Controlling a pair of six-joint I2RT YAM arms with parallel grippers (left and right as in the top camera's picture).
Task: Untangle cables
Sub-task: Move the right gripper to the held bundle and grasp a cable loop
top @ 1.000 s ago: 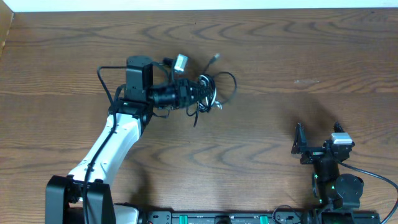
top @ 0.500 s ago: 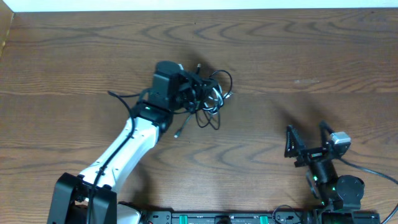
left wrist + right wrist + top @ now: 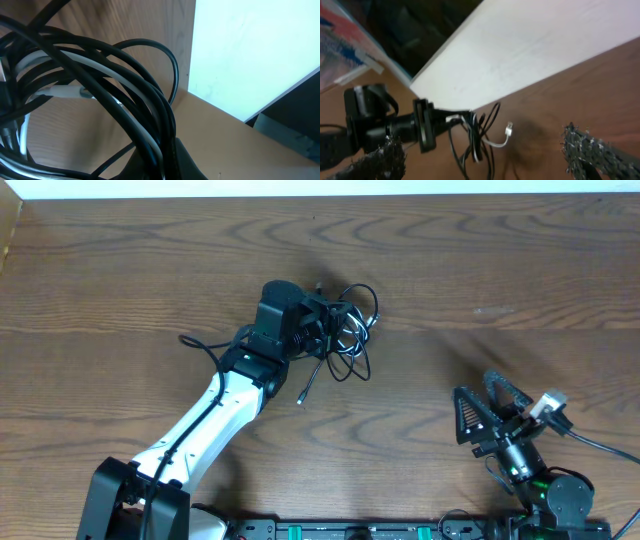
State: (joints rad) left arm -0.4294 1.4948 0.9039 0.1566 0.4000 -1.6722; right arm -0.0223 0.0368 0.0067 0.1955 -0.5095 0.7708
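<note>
The robot's right gripper will next take hold of the bundle's hanging loops, on the side away from the left gripper, to get a new grip on the cables and untangle them.
A tangled bundle of black and white cables hangs from my left gripper, which is shut on it above the table's middle. One black end dangles toward the front, and a white plug sticks out to the right. The left wrist view is filled with black and white loops of cables running down into my left gripper. My right gripper stands open at the front right, well apart from the bundle. Through my right gripper the hanging cables and white plug show in the distance.
The wooden table ends at a white wall along the back. A low wooden side wall stands at the far left. The left arm reaches diagonally from the front left. The arm bases sit along the front edge.
My left gripper swung right with the bundle and turned, so the cables now hang further right. My right gripper tilted and rose at the front right, still open.
</note>
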